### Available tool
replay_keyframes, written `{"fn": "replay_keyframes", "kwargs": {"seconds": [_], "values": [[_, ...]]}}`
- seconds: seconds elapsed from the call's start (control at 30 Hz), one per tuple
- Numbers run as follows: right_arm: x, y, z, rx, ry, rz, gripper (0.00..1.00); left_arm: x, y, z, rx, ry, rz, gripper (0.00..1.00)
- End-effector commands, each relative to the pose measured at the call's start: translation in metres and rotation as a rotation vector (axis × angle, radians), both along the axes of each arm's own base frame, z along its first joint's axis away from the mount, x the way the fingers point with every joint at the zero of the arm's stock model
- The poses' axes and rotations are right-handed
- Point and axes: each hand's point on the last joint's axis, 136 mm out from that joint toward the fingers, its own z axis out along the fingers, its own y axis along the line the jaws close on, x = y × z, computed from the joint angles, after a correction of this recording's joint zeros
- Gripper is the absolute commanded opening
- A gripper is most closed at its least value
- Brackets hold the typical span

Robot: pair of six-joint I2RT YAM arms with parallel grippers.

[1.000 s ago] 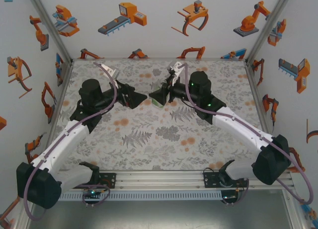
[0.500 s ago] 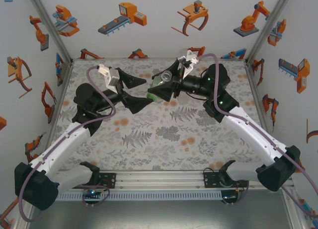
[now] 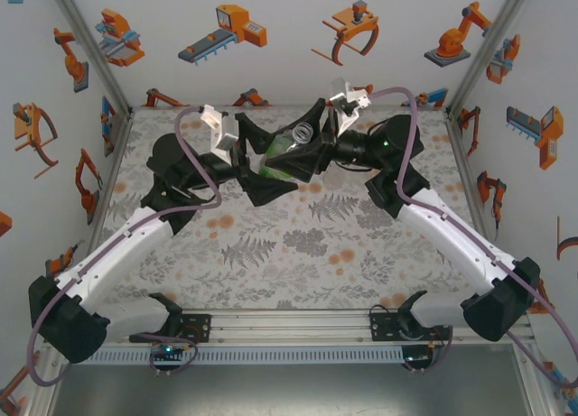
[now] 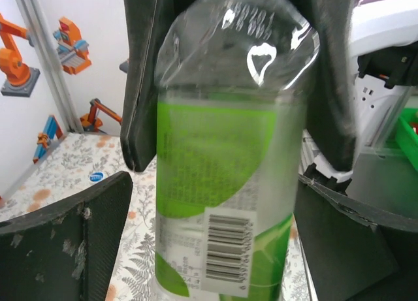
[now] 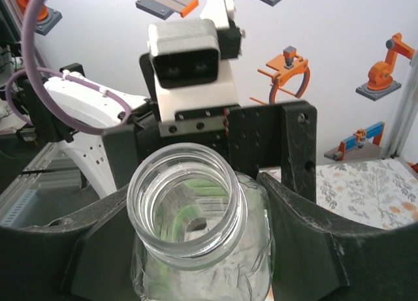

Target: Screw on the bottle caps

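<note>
I will grab the bottle by its labelled lower body (image 3: 275, 163) (image 4: 215, 183) with my left gripper. The bottle's opening then stays free for the cap.
A clear bottle with a white-and-green label (image 3: 282, 156) hangs tilted above the back middle of the table. My right gripper (image 3: 300, 151) is shut on its shoulder, just under the neck. Seen from the right wrist, the bottle's mouth (image 5: 189, 256) is open with no cap on it, and my right gripper (image 5: 199, 249) presses the shoulder from both sides. My left gripper (image 3: 265, 163) is open around the labelled lower body (image 4: 215, 183). In the left wrist view my left gripper (image 4: 212, 249) shows a gap at its left finger (image 4: 72, 242). A small blue-and-white cap (image 4: 97, 177) lies on the table.
The floral tablecloth (image 3: 298, 244) covers the table between white walls and slanted aluminium posts (image 3: 99, 69). The left arm's wrist camera housing (image 5: 186, 49) sits close behind the bottle in the right wrist view. A purple cable (image 3: 194, 154) loops over the left arm.
My right gripper has lifted the bottle off the table and tilted it. My left gripper has risen and moved right until its fingers are around the bottle's lower body.
</note>
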Motion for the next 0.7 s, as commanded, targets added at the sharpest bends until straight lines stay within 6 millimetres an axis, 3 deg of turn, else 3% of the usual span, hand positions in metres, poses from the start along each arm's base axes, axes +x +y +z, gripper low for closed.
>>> {"fn": "replay_keyframes", "kwargs": {"seconds": [0.0,0.23,0.5,0.67], "values": [[-0.018,-0.010,0.027,0.056,-0.070,0.040,0.41,-0.007,-0.003,0.008,0.000,-0.056,-0.026,0.93],[-0.026,-0.008,0.024,0.034,-0.072,0.083,0.40,-0.010,-0.010,0.009,0.004,-0.064,-0.057,0.88],[-0.020,-0.003,0.021,0.026,-0.059,0.079,0.37,-0.011,-0.012,0.012,-0.002,-0.085,-0.060,0.78],[-0.014,-0.001,0.018,0.016,-0.044,0.049,0.37,-0.011,-0.011,0.013,-0.008,-0.093,-0.048,0.79]]}}
